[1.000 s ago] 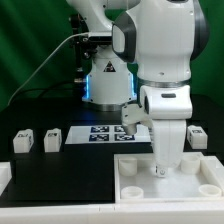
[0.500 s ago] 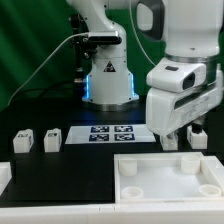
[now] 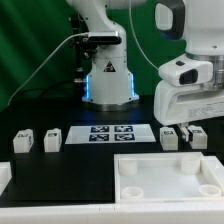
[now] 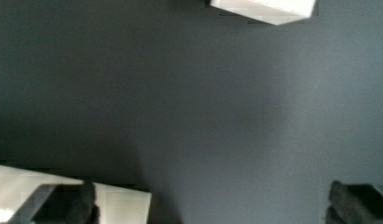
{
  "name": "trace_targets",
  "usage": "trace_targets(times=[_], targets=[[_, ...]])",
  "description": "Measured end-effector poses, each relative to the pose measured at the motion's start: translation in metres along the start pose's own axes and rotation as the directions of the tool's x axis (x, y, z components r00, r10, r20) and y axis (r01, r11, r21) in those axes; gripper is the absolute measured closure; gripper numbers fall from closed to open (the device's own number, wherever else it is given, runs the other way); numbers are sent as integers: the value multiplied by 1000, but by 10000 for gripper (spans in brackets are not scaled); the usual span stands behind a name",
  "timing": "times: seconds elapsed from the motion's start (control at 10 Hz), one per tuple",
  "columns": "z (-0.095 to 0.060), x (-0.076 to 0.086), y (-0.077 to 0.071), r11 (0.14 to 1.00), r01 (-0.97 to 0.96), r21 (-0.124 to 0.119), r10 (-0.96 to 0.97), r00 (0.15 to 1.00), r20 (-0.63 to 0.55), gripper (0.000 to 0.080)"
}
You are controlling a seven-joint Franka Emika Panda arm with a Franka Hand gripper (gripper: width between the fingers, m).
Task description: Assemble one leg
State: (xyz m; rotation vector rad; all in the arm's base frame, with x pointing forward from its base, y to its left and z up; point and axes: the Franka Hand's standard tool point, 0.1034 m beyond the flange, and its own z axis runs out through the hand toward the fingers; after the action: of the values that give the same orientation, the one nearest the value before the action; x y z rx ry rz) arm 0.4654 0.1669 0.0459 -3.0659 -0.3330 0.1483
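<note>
My gripper is to grab the white leg by its tagged square body (image 3: 198, 140) next, to put the leg into the corner hole of the tray-like piece.
Four small white legs with tags stand on the black table: two on the exterior view's left (image 3: 22, 141) (image 3: 52, 139) and two on its right (image 3: 170, 138) (image 3: 197, 136). My gripper (image 3: 192, 127) hangs just above the two right legs. In the wrist view the gripper (image 4: 209, 205) is open, with only dark table between the fingers. A white block (image 4: 120, 205), apparently a leg, lies beside one fingertip (image 4: 55, 205). Another white block (image 4: 264, 9) lies farther off. Nothing is held.
The large white tray-like piece with round corner holes (image 3: 165, 160) lies at the front. The marker board (image 3: 110, 134) lies mid-table. The arm's base (image 3: 108, 75) stands behind it, with a cable running off to the exterior view's left.
The arm has lifted off the tray-like piece and swung to the exterior view's right, ending above the two right legs. The parts on the table have not moved.
</note>
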Motion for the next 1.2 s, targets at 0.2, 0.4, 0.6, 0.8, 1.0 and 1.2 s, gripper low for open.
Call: trace_targets(times=[0.2,0.4,0.6,0.8,1.0,1.2], targets=[[3,-4,-4,1000,-27,1,27,999,23,150],[9,-27,-20,995,-100,-1,97,968,233,150],[7,-19,-24,985,-171,24,145,895,422,150],[8,-26,-22,985,-170,17,125,785,606,150],[9,-31,-22,986,-163,13,105,694,712,150],[19,-31,-21,978,-208,-16,156,680,717,150]])
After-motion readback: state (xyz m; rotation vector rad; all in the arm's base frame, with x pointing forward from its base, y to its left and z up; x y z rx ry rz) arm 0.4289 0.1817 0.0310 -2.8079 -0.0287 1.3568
